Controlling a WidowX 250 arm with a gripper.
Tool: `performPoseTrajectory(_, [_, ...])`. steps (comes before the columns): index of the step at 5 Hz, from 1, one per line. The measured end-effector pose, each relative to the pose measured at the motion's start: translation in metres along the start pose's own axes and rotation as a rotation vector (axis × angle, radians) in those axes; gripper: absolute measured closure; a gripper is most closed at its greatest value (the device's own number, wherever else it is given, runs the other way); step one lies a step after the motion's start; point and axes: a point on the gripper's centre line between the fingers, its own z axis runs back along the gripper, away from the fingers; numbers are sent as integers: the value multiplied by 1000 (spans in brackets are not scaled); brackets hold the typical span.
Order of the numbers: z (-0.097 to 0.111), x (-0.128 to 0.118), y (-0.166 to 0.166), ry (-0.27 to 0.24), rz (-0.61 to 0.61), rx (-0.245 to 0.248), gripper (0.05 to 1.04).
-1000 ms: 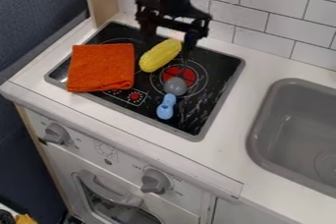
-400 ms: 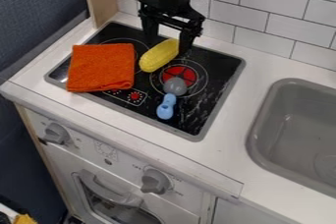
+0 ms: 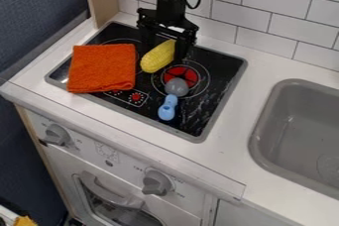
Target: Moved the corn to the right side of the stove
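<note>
Next, my gripper grabs the corn's end by the wall tiles, to move the corn [image 3: 157,57] to the right side of the stove.
The black gripper [image 3: 163,54] hangs low over the back half of the stove, its two fingers apart, one on each side of the corn's upper end. The yellow corn [image 3: 157,57] lies slanted on the black stove [image 3: 205,101], between the orange cloth and the red burner mark. Part of the corn's far end is hidden by the gripper. Whether the fingers touch the corn, I cannot tell.
An orange cloth [image 3: 102,68] covers the stove's left part. A blue-handled spoon [image 3: 168,108] with a grey head lies over the red burner mark. To the right is a grey sink [image 3: 265,136]; white wall tiles stand behind.
The gripper has come down and slightly left, and its fingers now stand lower around the corn's upper end. Corn, cloth and spoon look unmoved.
</note>
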Motion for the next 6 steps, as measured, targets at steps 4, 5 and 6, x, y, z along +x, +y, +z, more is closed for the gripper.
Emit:
performPoseTrajectory(4, [-10, -4, -7, 24, 49, -39, 422])
performPoseTrajectory(5, [8, -5, -5, 18, 99, -31, 422])
performPoseTrajectory(6, [38, -4, -14, -8, 132, -28, 422])
